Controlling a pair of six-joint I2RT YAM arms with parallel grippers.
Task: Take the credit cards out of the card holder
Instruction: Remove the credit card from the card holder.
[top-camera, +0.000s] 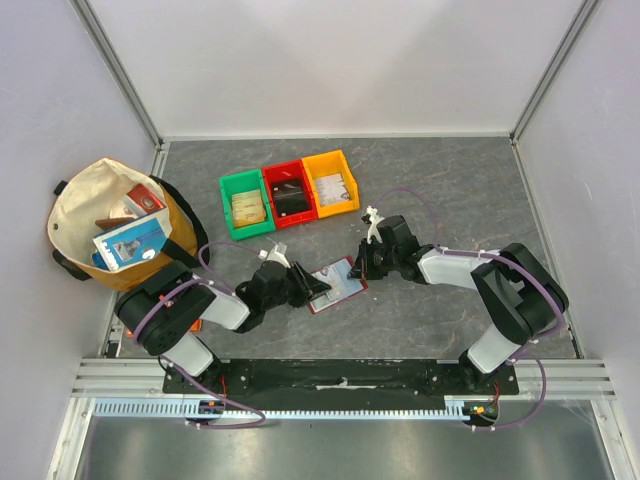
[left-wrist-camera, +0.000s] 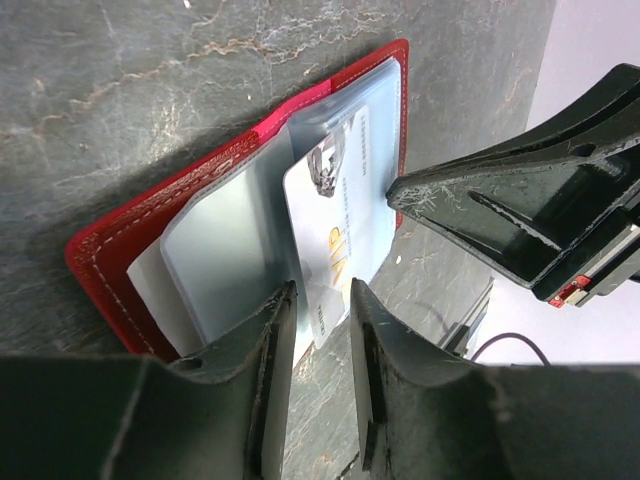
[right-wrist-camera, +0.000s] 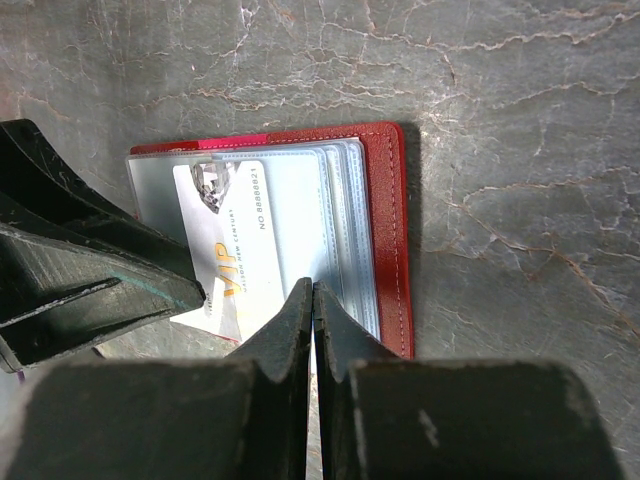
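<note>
The card's free edge (top-camera: 321, 293) (left-wrist-camera: 322, 309) sticks out of the sleeve between my left gripper's open fingers. It is time to close now, as closing would catch the card.
The dark-red card holder (top-camera: 336, 286) lies open on the grey table between my two grippers, its red cover (left-wrist-camera: 125, 245) (right-wrist-camera: 386, 215) down and its clear sleeves up. A white credit card (left-wrist-camera: 335, 225) (right-wrist-camera: 236, 245) printed "VIP" sticks partway out of a sleeve toward my left gripper. My left gripper (left-wrist-camera: 320, 305) (top-camera: 314, 284) is open a little, and the card's near edge lies at its fingertips, not pinched. My right gripper (right-wrist-camera: 313, 290) (top-camera: 358, 268) is shut, its tips on the sleeves' edge at the opposite side. Whether a sleeve is pinched I cannot tell.
Green (top-camera: 244, 205), red (top-camera: 290, 193) and yellow (top-camera: 333, 183) bins stand in a row behind the card holder, each with flat items inside. A cream and orange bag (top-camera: 80, 215) full of packets sits at the far left by the wall.
</note>
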